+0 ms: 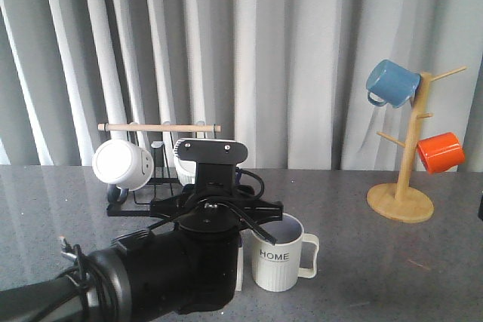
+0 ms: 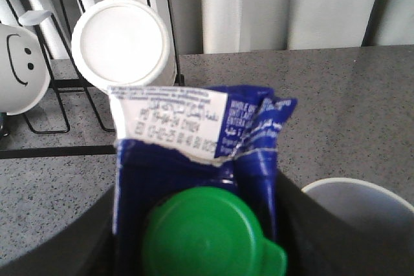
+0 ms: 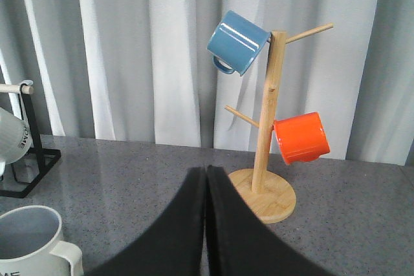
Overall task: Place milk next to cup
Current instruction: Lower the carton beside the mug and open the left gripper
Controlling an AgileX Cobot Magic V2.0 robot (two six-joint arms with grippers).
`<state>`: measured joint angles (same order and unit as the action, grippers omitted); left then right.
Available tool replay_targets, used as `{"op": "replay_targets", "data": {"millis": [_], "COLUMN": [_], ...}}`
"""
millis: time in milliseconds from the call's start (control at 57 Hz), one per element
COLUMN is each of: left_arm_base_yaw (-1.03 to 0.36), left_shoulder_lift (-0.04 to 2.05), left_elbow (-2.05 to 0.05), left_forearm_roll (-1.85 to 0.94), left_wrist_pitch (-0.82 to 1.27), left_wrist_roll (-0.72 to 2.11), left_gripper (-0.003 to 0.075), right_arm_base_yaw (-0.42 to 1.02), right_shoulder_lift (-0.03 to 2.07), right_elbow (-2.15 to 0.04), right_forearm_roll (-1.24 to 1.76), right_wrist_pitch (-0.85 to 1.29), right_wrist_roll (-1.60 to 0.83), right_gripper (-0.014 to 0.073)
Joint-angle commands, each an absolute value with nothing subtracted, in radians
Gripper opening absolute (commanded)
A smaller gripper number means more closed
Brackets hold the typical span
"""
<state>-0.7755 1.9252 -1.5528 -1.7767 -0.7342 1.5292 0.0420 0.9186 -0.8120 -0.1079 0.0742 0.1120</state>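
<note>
The carton's white lower edge [image 1: 239,286] meets the grey tabletop beside the cup [image 1: 276,256], so the carton would stand. It is now time for my left gripper to release the milk carton.
The milk [image 2: 169,159] is a blue-and-white carton with a green round cap [image 2: 210,234], seen from above in the left wrist view. My left gripper [image 2: 200,224] is shut on it, with a dark finger [image 2: 58,253] on each side. In the front view the left gripper [image 1: 219,213] and arm hide almost all of the carton. The cup [image 1: 276,256], cream-white and ribbed with "HOME" lettering, stands just right of the gripper. Its rim also shows in the left wrist view [image 2: 362,189] and in the right wrist view [image 3: 29,237]. My right gripper [image 3: 206,176] is shut and empty over the table.
A black wire rack [image 1: 143,186] with a wooden bar and white mugs [image 1: 121,164] stands behind the left gripper. A wooden mug tree [image 1: 404,194] at the right holds a blue mug [image 1: 392,82] and an orange mug [image 1: 440,152]. Grey curtains hang behind the table.
</note>
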Motion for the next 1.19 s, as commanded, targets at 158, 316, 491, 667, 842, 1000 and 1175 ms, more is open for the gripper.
{"op": "replay_targets", "data": {"millis": [158, 316, 491, 667, 842, 1000, 1175], "left_arm_base_yaw": [-0.778, -0.778, -0.779, -0.781, -0.781, -0.781, -0.779], "left_shoulder_lift": [1.880, 1.880, 1.880, 1.878, 1.878, 1.878, 1.878], "left_elbow": [-1.581, -1.581, -1.581, -1.581, -1.581, -1.581, -1.581], "left_forearm_roll": [-1.795, -1.795, -1.795, -1.795, -1.795, -1.795, -1.795], "left_wrist_pitch": [-0.733, -0.733, -0.735, -0.737, -0.736, -0.730, -0.737], "left_wrist_roll": [1.534, 1.533, 1.533, 1.533, 1.533, 1.529, 1.529], "left_gripper": [0.0221, 0.0221, 0.0221, 0.0221, 0.0221, 0.0222, 0.0289], "right_arm_base_yaw": [0.035, 0.035, 0.035, 0.035, 0.035, 0.035, 0.035], "right_shoulder_lift": [0.911, 0.911, 0.911, 0.911, 0.911, 0.911, 0.911], "right_elbow": [-0.846, -0.846, -0.846, -0.846, -0.846, -0.846, -0.846], "right_forearm_roll": [-0.109, -0.109, -0.109, -0.109, -0.109, -0.109, -0.109], "right_wrist_pitch": [0.000, 0.000, 0.000, 0.000, 0.000, 0.000, 0.000], "right_wrist_roll": [0.109, 0.109, 0.109, 0.109, 0.109, 0.109, 0.109], "right_gripper": [-0.0008, -0.0008, -0.0008, -0.0008, -0.0008, -0.0008, -0.0008]}}
